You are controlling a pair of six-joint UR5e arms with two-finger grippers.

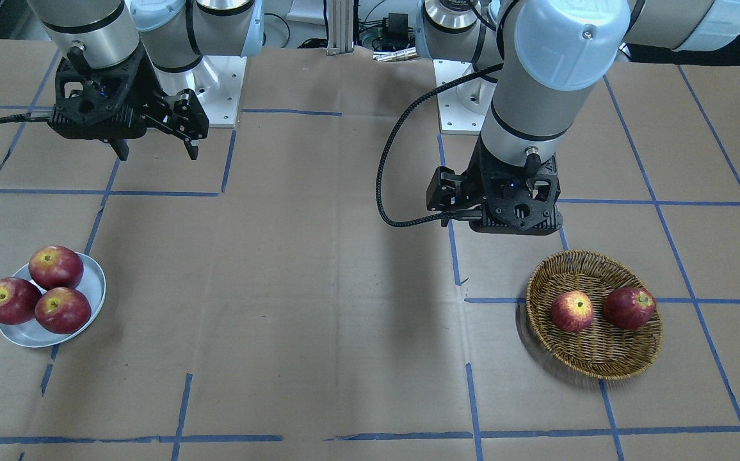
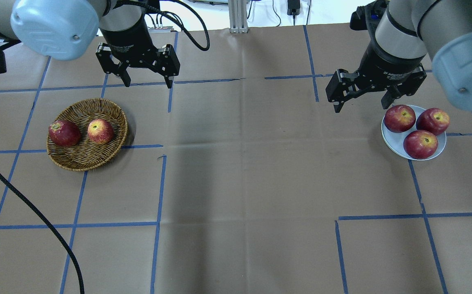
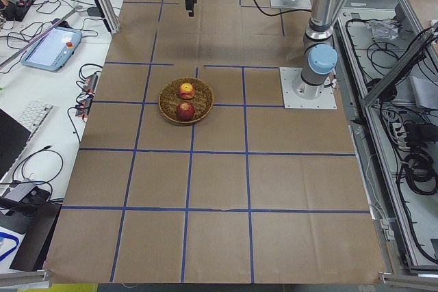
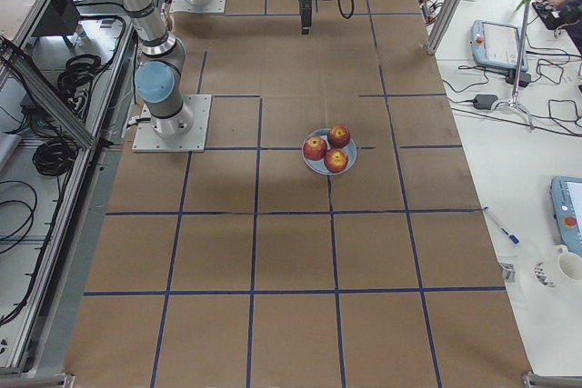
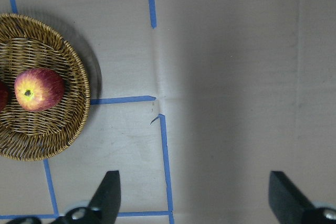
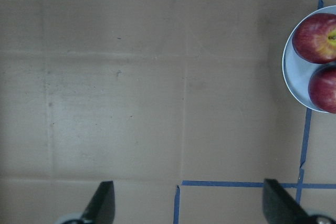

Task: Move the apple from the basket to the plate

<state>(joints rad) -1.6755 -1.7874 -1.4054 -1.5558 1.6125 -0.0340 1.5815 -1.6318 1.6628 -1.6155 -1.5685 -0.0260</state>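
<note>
My left gripper grips the pinkish-red streaked apple around its rounded sides next, to transfer fruit to the plate [image 1: 92, 284].
The pinkish-red apple [image 2: 100, 131] with a yellow stem patch lies in the wicker basket [image 2: 93, 108], beside a darker red apple [image 2: 64, 133]. It also shows in the left wrist view [image 5: 39, 89] and the front view [image 1: 571, 311]. My left gripper [image 2: 149, 83] hangs open and empty above the table, beyond the basket and to its right. The pale plate [image 2: 391, 138] holds three dark red apples. My right gripper [image 2: 360, 107] is open and empty, just left of the plate and above the table.
Brown paper with a blue tape grid covers the table. A black cable [image 2: 23, 200] runs across the near left of the overhead view. The arm bases [image 1: 216, 83] stand at the robot's edge of the table.
</note>
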